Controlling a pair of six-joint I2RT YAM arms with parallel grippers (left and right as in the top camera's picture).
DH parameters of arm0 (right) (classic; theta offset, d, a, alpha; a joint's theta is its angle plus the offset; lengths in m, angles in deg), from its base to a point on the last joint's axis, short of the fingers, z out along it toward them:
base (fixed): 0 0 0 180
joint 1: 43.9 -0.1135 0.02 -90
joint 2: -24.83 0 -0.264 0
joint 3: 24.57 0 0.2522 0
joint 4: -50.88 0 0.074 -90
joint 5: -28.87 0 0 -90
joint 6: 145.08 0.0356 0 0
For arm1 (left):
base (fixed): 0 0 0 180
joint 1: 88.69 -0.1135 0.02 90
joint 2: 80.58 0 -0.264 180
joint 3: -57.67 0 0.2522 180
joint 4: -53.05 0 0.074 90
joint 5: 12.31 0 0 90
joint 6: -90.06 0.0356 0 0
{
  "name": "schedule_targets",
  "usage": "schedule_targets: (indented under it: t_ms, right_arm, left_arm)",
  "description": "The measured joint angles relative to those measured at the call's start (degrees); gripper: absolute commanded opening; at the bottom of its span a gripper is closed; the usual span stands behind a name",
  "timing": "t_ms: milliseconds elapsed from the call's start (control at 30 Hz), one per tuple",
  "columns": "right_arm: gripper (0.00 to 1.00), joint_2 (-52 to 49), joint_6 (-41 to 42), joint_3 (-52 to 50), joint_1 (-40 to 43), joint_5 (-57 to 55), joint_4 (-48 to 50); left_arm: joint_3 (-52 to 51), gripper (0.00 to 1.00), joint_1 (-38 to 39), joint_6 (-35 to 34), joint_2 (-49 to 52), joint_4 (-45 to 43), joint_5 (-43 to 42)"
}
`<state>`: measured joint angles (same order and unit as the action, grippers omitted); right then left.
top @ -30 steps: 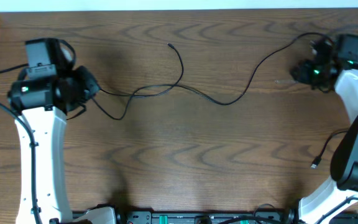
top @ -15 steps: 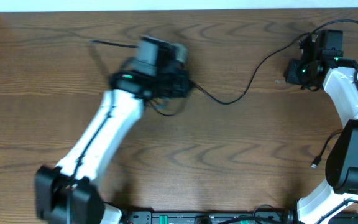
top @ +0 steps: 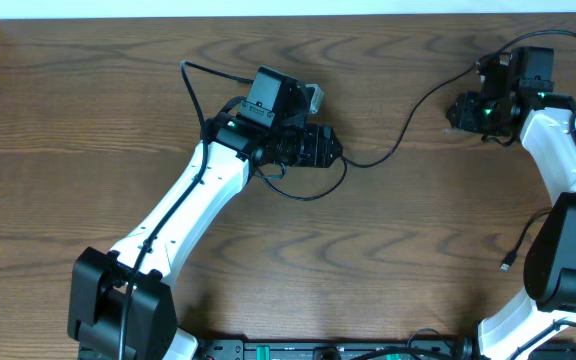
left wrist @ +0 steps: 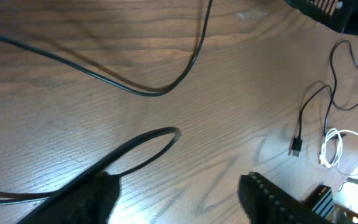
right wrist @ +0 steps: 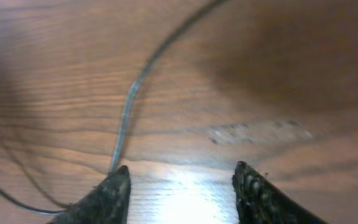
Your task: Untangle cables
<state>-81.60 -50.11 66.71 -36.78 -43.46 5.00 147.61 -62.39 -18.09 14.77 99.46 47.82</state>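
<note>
My right gripper should reach for the thin black cable and pick it up partway along, between the small loop and the far end, which leaves the small loop free to untangle.
The thin black cable point(top: 408, 125) runs across the wooden table from my left gripper point(top: 330, 150) at the middle up to my right gripper point(top: 455, 112) at the far right. A small loop point(top: 308, 195) of it lies just below the left gripper. In the left wrist view the jaws point(left wrist: 178, 186) stand open over bare wood, and the black cable point(left wrist: 135, 87) curls against the left finger point(left wrist: 98, 196). My right gripper point(right wrist: 181, 171) is open too, and the black cable point(right wrist: 129, 106) runs on behind its left fingertip point(right wrist: 114, 186). The white cable point(left wrist: 333, 146) lies coiled at the right edge.
A separate black lead with a small plug point(top: 508, 262) lies beside the right arm's base point(top: 558, 270); the same plug point(left wrist: 295, 146) shows next to the white coil. The table's far edge point(top: 288, 16) runs along the top. The left arm point(top: 188, 210) crosses the table diagonally.
My left arm swung from the far left to the middle of the table, bunching the black cable into a loop, and its jaws opened. The right gripper shifted slightly left and opened wider.
</note>
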Motion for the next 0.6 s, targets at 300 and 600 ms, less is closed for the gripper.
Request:
schedule_targets:
  t_ms: [300,600]
  right_arm:
    - [0.58,0.0,-0.2,0.0,-3.0,3.5,3.8]
    - [0.59,0.0,0.6,0.0,-3.5,2.0,4.1]
  left_arm:
    - [0.0,0.70,0.0,-0.1,0.0,-7.3,-19.6]
    - [0.0,0.69,-1.4,0.1,-1.0,-10.2,-29.4]
